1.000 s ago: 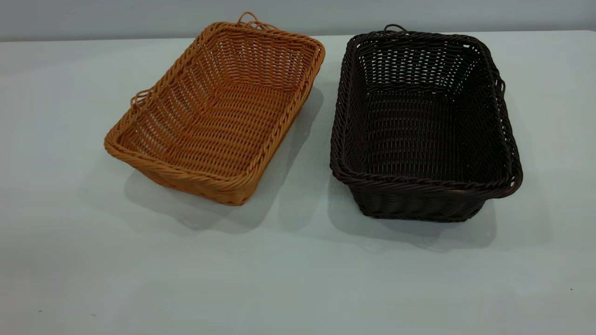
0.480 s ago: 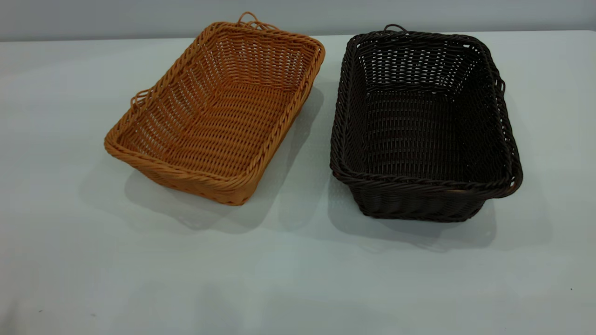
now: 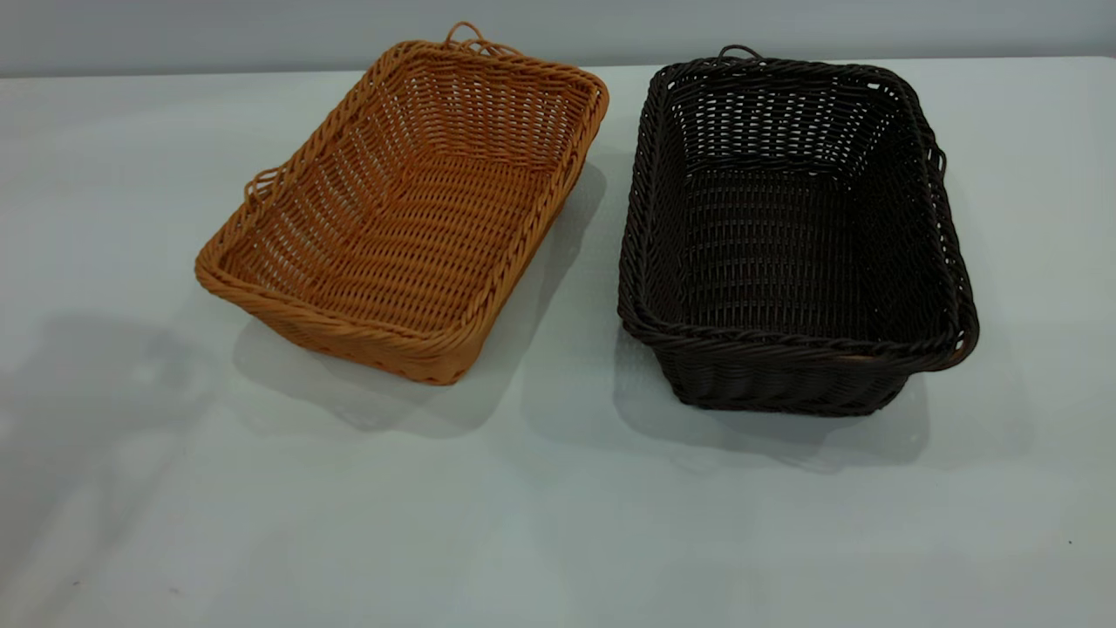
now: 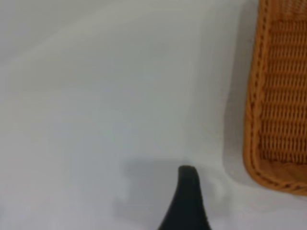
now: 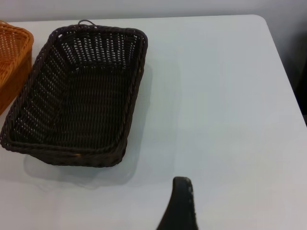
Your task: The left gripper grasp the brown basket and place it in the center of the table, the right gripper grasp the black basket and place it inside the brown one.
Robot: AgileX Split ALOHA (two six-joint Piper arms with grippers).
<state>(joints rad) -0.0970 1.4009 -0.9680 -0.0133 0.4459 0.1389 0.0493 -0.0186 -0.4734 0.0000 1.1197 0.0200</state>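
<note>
My left gripper grips the brown basket (image 3: 410, 209) by its long looped rim (image 3: 314, 145) next. Then it sets the basket at the table's center.
The brown basket (image 3: 410, 209) stands on the table (image 3: 558, 523) at the back left, turned at an angle. The black basket (image 3: 789, 235) stands beside it at the right, apart from it. Neither gripper shows in the exterior view. In the left wrist view my left gripper (image 4: 225, 208) hovers over bare table beside a corner of the brown basket (image 4: 278, 105); only one black finger (image 4: 185, 201) shows, with table on both sides of it. My right gripper (image 5: 220, 211) is above bare table, well short of the black basket (image 5: 76, 96); one finger (image 5: 180, 206) shows, holding nothing.
The table's far edge (image 3: 174, 74) meets a grey wall. In the right wrist view the table's rounded corner and side edge (image 5: 276, 43) show. A soft shadow lies on the table's front left (image 3: 105, 392).
A broad shadow has spread over the front left of the table in the exterior view. Both baskets stay where they were.
</note>
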